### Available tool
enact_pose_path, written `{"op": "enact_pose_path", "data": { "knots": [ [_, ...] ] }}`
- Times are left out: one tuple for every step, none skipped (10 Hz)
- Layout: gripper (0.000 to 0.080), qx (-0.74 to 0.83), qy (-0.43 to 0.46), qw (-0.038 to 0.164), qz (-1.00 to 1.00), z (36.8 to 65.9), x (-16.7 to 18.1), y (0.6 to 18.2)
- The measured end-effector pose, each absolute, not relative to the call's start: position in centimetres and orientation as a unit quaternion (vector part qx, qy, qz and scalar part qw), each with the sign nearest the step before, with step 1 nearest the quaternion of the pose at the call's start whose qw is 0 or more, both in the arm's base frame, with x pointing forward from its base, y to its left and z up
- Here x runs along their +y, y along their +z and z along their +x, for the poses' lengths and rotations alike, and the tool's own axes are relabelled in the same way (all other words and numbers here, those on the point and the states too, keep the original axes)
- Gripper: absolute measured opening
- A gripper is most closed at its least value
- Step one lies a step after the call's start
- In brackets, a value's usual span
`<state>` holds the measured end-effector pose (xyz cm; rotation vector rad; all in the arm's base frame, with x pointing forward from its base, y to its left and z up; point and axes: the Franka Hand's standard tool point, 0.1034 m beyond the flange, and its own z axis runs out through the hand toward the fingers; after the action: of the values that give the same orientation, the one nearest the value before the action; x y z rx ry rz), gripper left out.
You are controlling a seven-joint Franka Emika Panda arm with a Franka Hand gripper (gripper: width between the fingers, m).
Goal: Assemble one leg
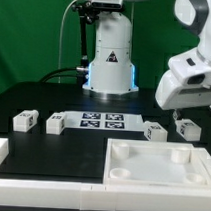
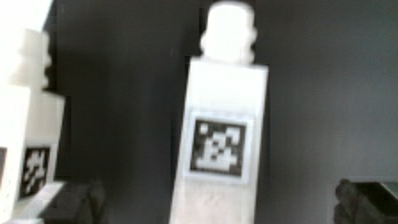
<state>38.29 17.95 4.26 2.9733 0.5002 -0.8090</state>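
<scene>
My gripper should hold the leg by its tagged body (image 1: pixel 189 130) (image 2: pixel 217 168) next, so that the leg's peg stays free to go into the white square panel.
Several small white legs with tags lie on the dark table: one (image 1: pixel 26 117) and another (image 1: pixel 56 122) on the exterior view's left, one (image 1: pixel 155 129) right of the marker board, and one (image 1: pixel 190 128) furthest right. My gripper (image 1: pixel 181 114) hangs just above that rightmost leg. In the wrist view this leg (image 2: pixel 222 130) lies between my open fingers (image 2: pixel 54 205), with its tag facing the camera and a peg at its far end. The gripper (image 2: pixel 214 208) is open and holds nothing. A second leg (image 2: pixel 22 120) shows at the edge of that view.
The marker board (image 1: pixel 101 119) lies in the middle in front of the arm's base (image 1: pixel 110 64). A large white square panel (image 1: pixel 155 166) with corner holes sits at the front right. A white L-shaped barrier (image 1: pixel 21 159) runs along the front left.
</scene>
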Motion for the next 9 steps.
{"op": "enact_pose_path", "data": {
  "knots": [
    [0.0649,0.160,-0.288,0.013,0.944,38.2,18.0,4.1],
    [0.0649,0.159,-0.350,0.021,0.923,37.6,17.8,4.1],
    [0.0649,0.157,-0.371,0.021,0.915,38.0,17.9,3.6],
    [0.0649,0.155,-0.391,0.021,0.907,37.8,17.8,3.1],
    [0.0649,0.153,-0.380,0.018,0.912,38.0,17.7,2.2],
    [0.0649,0.152,-0.379,0.018,0.913,37.8,17.6,1.9],
    [0.0649,0.151,-0.377,0.017,0.914,37.7,17.7,1.5],
    [0.0649,0.151,-0.373,0.015,0.915,37.8,17.7,1.2],
    [0.0649,0.149,-0.371,0.015,0.917,37.7,17.5,0.9]
  ]
}}
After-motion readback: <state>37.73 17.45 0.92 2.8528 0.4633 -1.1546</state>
